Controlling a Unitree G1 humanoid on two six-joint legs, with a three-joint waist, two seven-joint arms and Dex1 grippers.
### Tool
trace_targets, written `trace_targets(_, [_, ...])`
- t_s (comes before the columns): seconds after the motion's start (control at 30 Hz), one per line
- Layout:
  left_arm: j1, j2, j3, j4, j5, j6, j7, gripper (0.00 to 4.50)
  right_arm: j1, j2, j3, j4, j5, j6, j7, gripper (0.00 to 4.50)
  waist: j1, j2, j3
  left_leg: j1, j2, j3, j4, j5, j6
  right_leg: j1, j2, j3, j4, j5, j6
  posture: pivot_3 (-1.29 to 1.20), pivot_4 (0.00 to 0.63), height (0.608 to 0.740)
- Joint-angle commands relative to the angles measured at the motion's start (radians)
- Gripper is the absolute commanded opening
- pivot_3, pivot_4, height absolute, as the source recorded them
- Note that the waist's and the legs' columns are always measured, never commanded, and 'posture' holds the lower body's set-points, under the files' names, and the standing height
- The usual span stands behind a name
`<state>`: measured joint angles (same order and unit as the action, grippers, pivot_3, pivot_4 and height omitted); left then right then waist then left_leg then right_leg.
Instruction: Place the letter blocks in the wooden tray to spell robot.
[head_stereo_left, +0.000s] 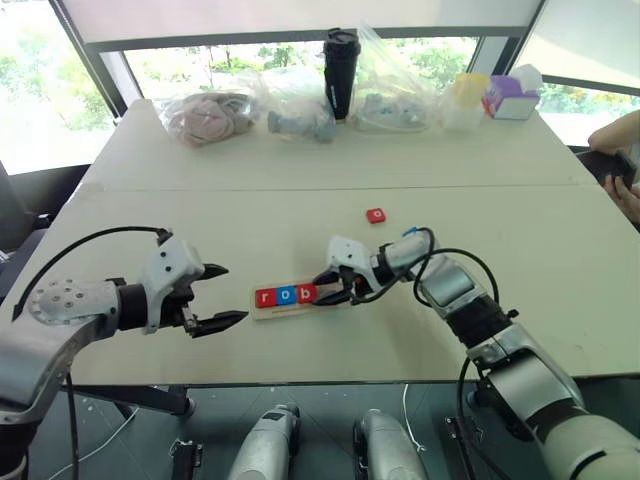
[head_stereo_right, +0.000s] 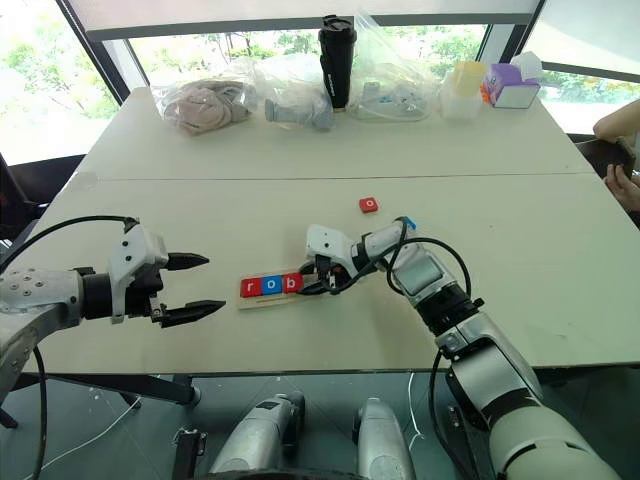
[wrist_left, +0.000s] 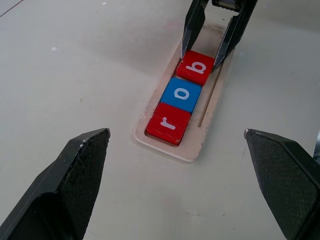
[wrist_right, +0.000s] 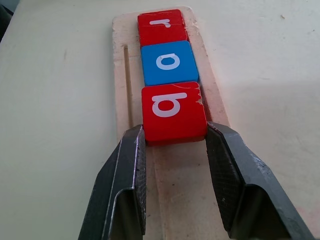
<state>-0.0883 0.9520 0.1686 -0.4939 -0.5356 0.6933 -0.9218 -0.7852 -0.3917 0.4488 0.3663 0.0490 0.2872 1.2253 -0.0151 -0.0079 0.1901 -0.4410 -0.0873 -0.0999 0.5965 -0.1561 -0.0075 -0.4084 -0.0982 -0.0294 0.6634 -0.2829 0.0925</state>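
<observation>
My right gripper should open now and let go, since the red b block (wrist_right: 174, 112) is inside the wooden tray (wrist_right: 127, 100), right beside the blue o block.
The wooden tray (wrist_left: 211, 102) lies near the table's front edge. It holds three letter blocks in a row: a red "r" (wrist_left: 168, 123), a blue "o" (wrist_left: 182, 94) and a red "b" (wrist_right: 173, 112). My right gripper (wrist_right: 175, 136) comes in from the right, low over the tray, and is shut on the "b" block's sides. My left gripper (head_stereo_left: 233, 293) hovers open just left of the tray and holds nothing. A loose red "o" block (head_stereo_left: 375, 215) lies farther back on the table. A blue corner (head_stereo_right: 407, 223) peeks out behind my right wrist.
Along the far edge stand clear plastic bags (head_stereo_left: 210, 115), a black tumbler (head_stereo_left: 340, 70), a yellow cup (head_stereo_left: 468, 92) and a tissue box (head_stereo_left: 512, 98). A person's hand (head_stereo_left: 622, 185) rests at the right edge. The tabletop (head_stereo_left: 200, 215) is white.
</observation>
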Motion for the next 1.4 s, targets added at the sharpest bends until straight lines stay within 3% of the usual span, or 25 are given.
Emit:
trace_targets(0.03, [-0.017,-0.006,-0.005,-0.018,-0.005,-0.005,0.005,4.50,-0.023,0.016,-0.015,0.005,-0.007,-0.019,-0.003,1.14,0.000,0.000,0.000,0.000,0.000,0.000,0.000,0.000,0.000,0.000,0.000,0.000,0.000,0.000,0.000,0.00,0.150,0.740])
trace_targets(0.57, [-0.029,-0.020,-0.023,-0.007,0.007,-0.016,0.017,4.50,-0.014,0.024,-0.016,-0.003,-0.015,-0.033,0.015,1.14,0.000,0.000,0.000,0.000,0.000,0.000,0.000,0.000,0.000,0.000,0.000,0.000,0.000,0.000,0.000,0.00,0.150,0.740])
trace_targets(0.77, [-0.038,-0.023,-0.031,0.000,0.011,-0.021,0.018,4.50,-0.019,0.030,-0.027,-0.002,-0.021,-0.050,-0.006,4.19,0.000,0.000,0.000,0.000,0.000,0.000,0.000,0.000,0.000,0.000,0.000,0.000,0.000,0.000,0.000,0.00,0.150,0.740])
trace_targets(0.8, [-0.039,-0.023,-0.032,0.001,0.012,-0.022,0.018,4.50,-0.020,0.031,-0.029,-0.001,-0.021,-0.052,-0.008,4.45,0.000,0.000,0.000,0.000,0.000,0.000,0.000,0.000,0.000,0.000,0.000,0.000,0.000,0.000,0.000,0.00,0.150,0.740])
trace_targets(0.93, [-0.041,-0.023,-0.033,0.004,0.014,-0.025,0.018,4.50,-0.038,0.030,-0.058,0.002,-0.012,-0.062,-0.036,4.45,0.000,0.000,0.000,0.000,0.000,0.000,0.000,0.000,0.000,0.000,0.000,0.000,0.000,0.000,0.000,0.00,0.150,0.740])
trace_targets(1.1, [-0.043,-0.024,-0.029,0.001,0.011,-0.024,0.017,4.50,-0.083,0.032,-0.196,-0.016,0.074,0.005,-0.095,4.45,0.001,0.000,0.000,0.000,0.000,0.000,0.000,0.000,0.000,0.000,0.000,0.000,0.000,0.000,0.000,0.00,0.150,0.740])
trace_targets(1.23, [-0.090,-0.069,0.012,-0.011,-0.059,0.005,0.041,4.50,-0.138,0.018,-0.421,0.007,0.149,0.126,-0.329,4.45,0.007,0.000,0.000,0.000,0.000,0.000,0.000,0.000,0.000,0.000,0.000,0.000,0.000,0.000,0.000,0.00,0.150,0.740])
trace_targets(1.4, [-0.189,-0.147,0.048,0.027,-0.121,0.017,0.101,4.50,-0.150,0.035,-0.545,-0.021,0.151,0.378,-0.607,4.45,0.004,-0.001,0.000,0.000,0.000,0.000,0.000,0.000,0.000,0.000,-0.001,0.000,0.000,0.000,0.000,0.00,0.150,0.740])
